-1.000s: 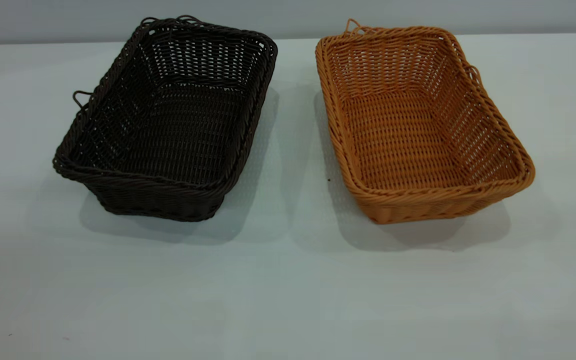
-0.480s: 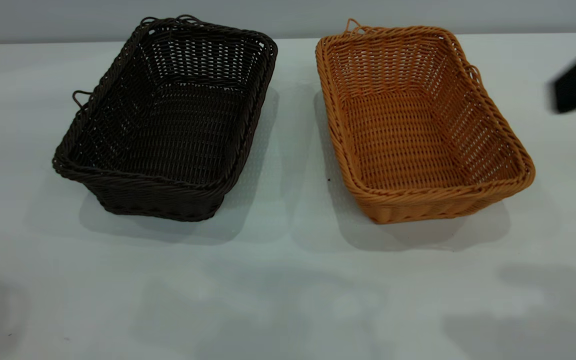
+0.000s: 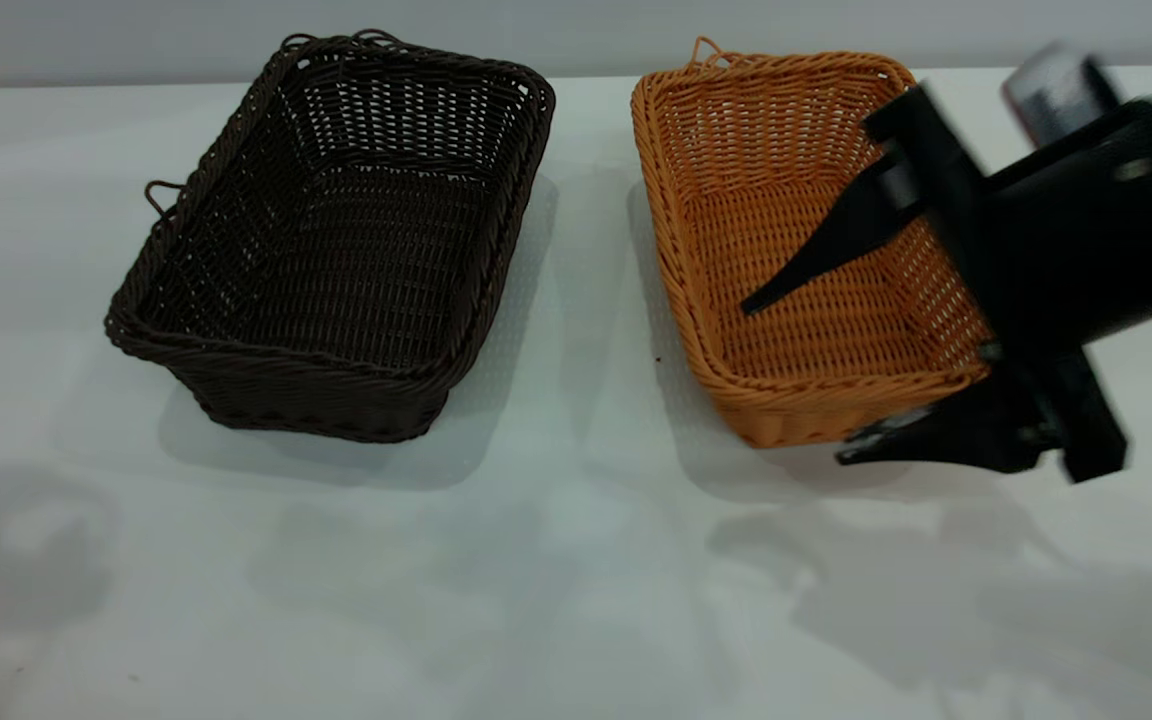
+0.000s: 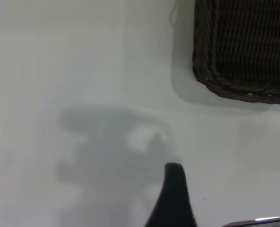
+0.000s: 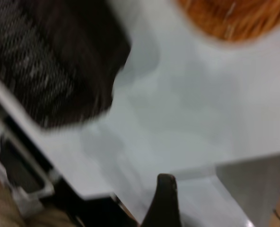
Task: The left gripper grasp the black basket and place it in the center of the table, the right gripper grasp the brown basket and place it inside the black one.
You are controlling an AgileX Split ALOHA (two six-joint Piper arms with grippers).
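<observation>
The brown basket needs to go inside the black basket point(image 3: 336, 240), so my right gripper should next grab the brown basket by its short rim point(image 3: 866, 388) opposite the loop.
The black basket point(image 3: 336, 240) stands on the table point(image 3: 556, 560) at the left. The brown basket point(image 3: 786, 230) stands beside it at the right, a gap between them. My right gripper point(image 3: 794, 382) reaches in from the right, open wide. Its upper finger hangs over the brown basket's inside, and its lower finger is in front of the near right corner. It holds nothing. My left gripper point(image 4: 211, 203) is out of the exterior view. Its wrist view shows one finger point(image 4: 174, 194) above bare table, open and empty, with a corner of the black basket point(image 4: 244, 52) farther off.
The right wrist view is blurred: black basket point(image 5: 50, 61), brown basket point(image 5: 234, 19), one finger point(image 5: 164, 201) and the table's edge point(image 5: 130, 189). A shadow of the left arm lies on the table point(image 3: 26, 560) at the near left.
My right arm has swept in from the right edge to the brown basket's near right corner. The left arm's shadow has grown at the near left. Both baskets stay put.
</observation>
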